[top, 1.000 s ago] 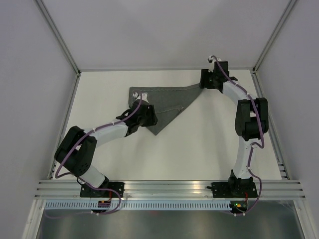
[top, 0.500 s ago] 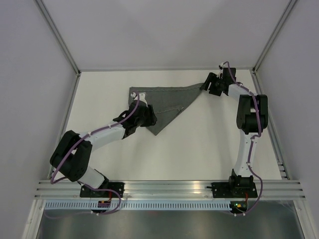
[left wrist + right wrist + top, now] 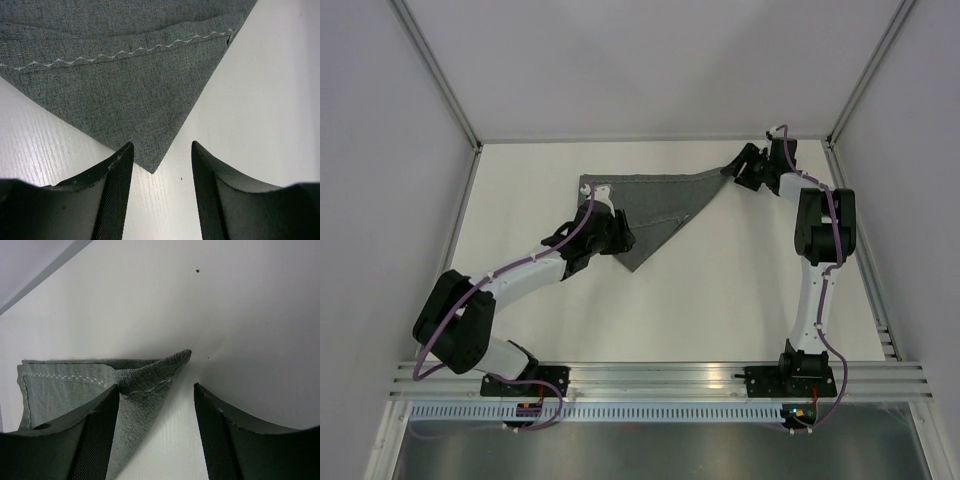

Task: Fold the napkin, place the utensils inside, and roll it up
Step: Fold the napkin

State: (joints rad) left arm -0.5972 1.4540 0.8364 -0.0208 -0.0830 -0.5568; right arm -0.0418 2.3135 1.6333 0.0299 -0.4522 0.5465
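The napkin corner's curled-up fold is between my right gripper's open fingers. My right gripper needs to close on the napkin corner now. Closing now would hold the corner.
The dark grey napkin lies folded into a triangle on the white table, with a pale zigzag stitch line near its edges. My left gripper is open, its jaws either side of the napkin's near point, which rests flat on the table. My right gripper is open at the napkin's right corner. In the right wrist view that corner curls up slightly between the open jaws. The left wrist view shows the cloth filling the upper part. No pink utensil is in view.
The table is boxed in by pale walls at the back and both sides. An aluminium rail runs along the near edge by the arm bases.
My right gripper has come down over the napkin's corner and turned. My left arm has stretched out, its gripper staying at the near point.
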